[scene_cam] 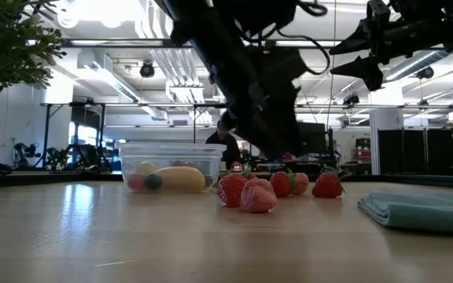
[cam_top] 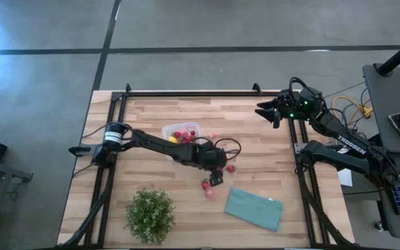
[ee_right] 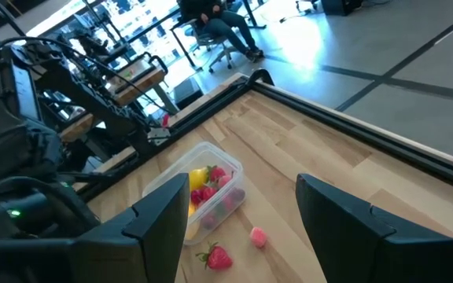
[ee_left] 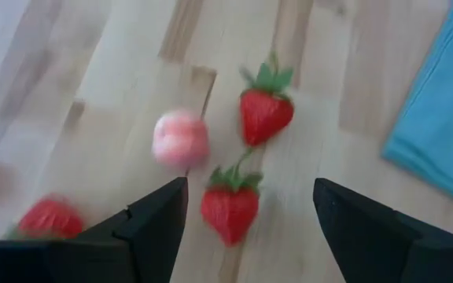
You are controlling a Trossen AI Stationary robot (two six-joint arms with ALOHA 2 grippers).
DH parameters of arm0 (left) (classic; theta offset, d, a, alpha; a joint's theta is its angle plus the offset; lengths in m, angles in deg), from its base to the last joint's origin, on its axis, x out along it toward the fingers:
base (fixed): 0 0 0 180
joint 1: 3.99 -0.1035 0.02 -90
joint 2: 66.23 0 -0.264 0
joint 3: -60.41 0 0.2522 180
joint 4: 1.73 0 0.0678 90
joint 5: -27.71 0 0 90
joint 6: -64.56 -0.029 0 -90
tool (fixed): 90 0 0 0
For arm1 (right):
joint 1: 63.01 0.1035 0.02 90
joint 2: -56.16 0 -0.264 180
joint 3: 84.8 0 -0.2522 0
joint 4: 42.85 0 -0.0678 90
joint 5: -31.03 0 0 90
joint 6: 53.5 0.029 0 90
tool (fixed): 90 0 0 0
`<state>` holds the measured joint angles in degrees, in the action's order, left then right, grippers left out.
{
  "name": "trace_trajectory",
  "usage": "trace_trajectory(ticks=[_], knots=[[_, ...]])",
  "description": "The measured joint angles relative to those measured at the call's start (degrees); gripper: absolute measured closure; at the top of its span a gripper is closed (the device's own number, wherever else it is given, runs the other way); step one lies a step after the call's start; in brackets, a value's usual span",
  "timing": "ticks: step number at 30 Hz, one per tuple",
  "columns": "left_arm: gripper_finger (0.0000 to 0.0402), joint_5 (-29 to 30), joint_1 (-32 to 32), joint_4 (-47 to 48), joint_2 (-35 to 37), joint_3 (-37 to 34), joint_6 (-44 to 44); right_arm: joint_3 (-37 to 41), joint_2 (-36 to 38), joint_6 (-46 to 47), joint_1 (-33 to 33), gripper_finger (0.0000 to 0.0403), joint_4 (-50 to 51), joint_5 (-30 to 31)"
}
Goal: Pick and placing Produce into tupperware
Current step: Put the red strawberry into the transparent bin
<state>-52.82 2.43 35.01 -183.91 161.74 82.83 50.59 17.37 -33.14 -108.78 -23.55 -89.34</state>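
My left gripper would close above the red strawberry (ee_left: 230, 208) and miss. I should lower the gripper about 5 cm first, then close on the strawberry.
My left gripper (cam_top: 216, 178) (ee_left: 250, 185) hovers open, pointing down over a cluster of loose strawberries on the table. A red strawberry (ee_left: 230, 208) lies below the gap between its fingers. Just beyond are another red one (ee_left: 266, 110) and a pale pink one (ee_left: 181, 140). The clear tupperware (cam_top: 181, 133) (scene_cam: 171, 169) stands on the table toward the far-left of the gripper. It holds a yellow banana (scene_cam: 181, 178) and some red fruits. More strawberries (scene_cam: 329, 185) lie to the right of it. My right gripper (cam_top: 269, 111) (ee_right: 244, 179) waits open, raised above the table's far right corner.
A teal folded cloth (cam_top: 254, 207) (scene_cam: 423, 208) lies close to the right of the strawberries near the table's near edge. A green potted plant (cam_top: 150, 214) stands at the near left. A black frame rail (cam_top: 186, 92) runs along the far edge. Bare wood lies between plant and strawberries.
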Motion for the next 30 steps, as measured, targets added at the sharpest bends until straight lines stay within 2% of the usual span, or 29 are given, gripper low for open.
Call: trace_trajectory(ticks=[2, 17, 26, 30], knots=[[0.0141, -1.4, -0.2, -0.4, -0.6, 0.0, -1.5, 0.0, 0.0, 0.0, 0.0, 0.0177, 0.0, 0.0], [0.0142, -1.6, -0.5, -1.0, -3.5, 0.0, -2.8, 0.0, 0.0, 0.0, 0.0, 0.0177, 0.0, 0.0], [0.0188, -1.2, -0.8, 0.0, -3.6, 0.0, -2.8, 0.0, 0.0, 0.0, 0.0, 0.0177, 0.0, 0.0], [0.0205, -1.3, -0.8, 0.0, -3.5, 0.0, -5.6, 0.0, 0.0, 0.0, 0.0, 0.0177, 0.0, 0.0]])
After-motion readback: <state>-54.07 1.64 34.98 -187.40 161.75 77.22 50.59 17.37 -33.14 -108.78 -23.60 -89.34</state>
